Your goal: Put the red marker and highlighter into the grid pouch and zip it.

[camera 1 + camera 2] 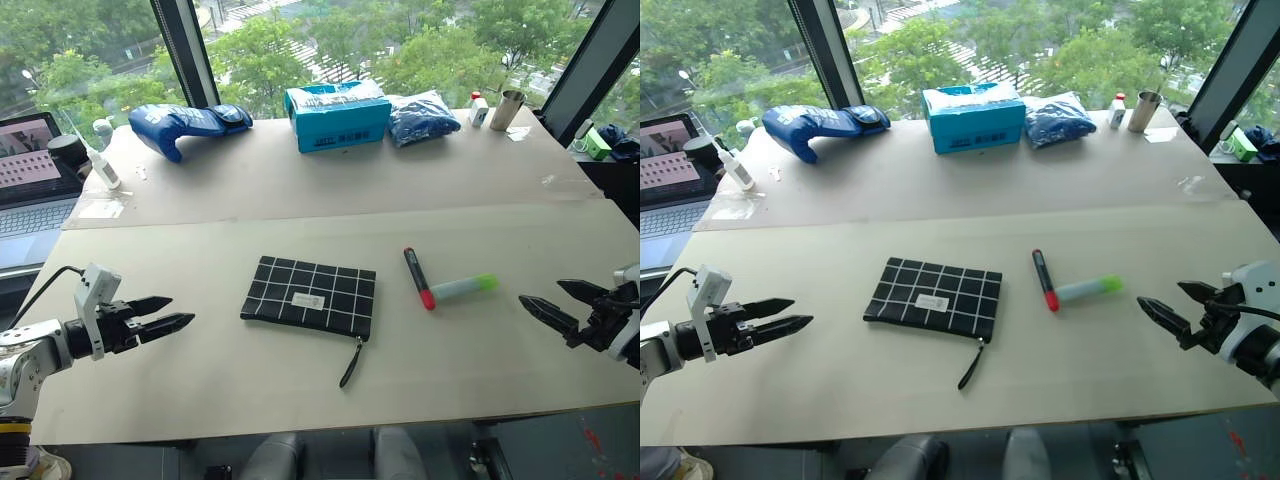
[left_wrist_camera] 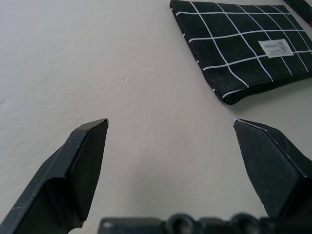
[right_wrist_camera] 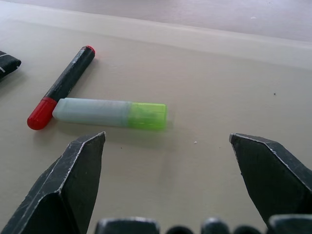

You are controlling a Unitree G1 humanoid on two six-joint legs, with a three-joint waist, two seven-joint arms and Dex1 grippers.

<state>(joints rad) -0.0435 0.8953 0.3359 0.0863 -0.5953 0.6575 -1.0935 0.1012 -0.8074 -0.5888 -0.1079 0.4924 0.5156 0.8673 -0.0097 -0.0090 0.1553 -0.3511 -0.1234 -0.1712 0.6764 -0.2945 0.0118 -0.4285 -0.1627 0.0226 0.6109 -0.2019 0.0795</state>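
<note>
The zipper has a black pull strap, and my right gripper should grab the zipper by that strap to zip the grid pouch (image 1: 310, 295).
The grid pouch (image 1: 310, 295) lies flat in the middle of the table, black with white lines, a white label and its zipper strap (image 1: 352, 362) trailing toward the front edge. To its right lies the red marker (image 1: 418, 277), black barrel with a red cap. The highlighter (image 1: 464, 287), pale body with a lime-green cap, touches the marker's red end. My left gripper (image 1: 178, 312) hovers open to the left of the pouch, its fingers empty. My right gripper (image 1: 549, 301) is open to the right of the highlighter (image 3: 110, 112), nothing held.
On the far half of the table sit a blue glove (image 1: 185, 124), a teal tissue box (image 1: 337, 117), a blue bag (image 1: 421, 116), a small bottle (image 1: 479, 108) and a metal cup (image 1: 507, 109). A laptop (image 1: 32, 185) stands at the far left.
</note>
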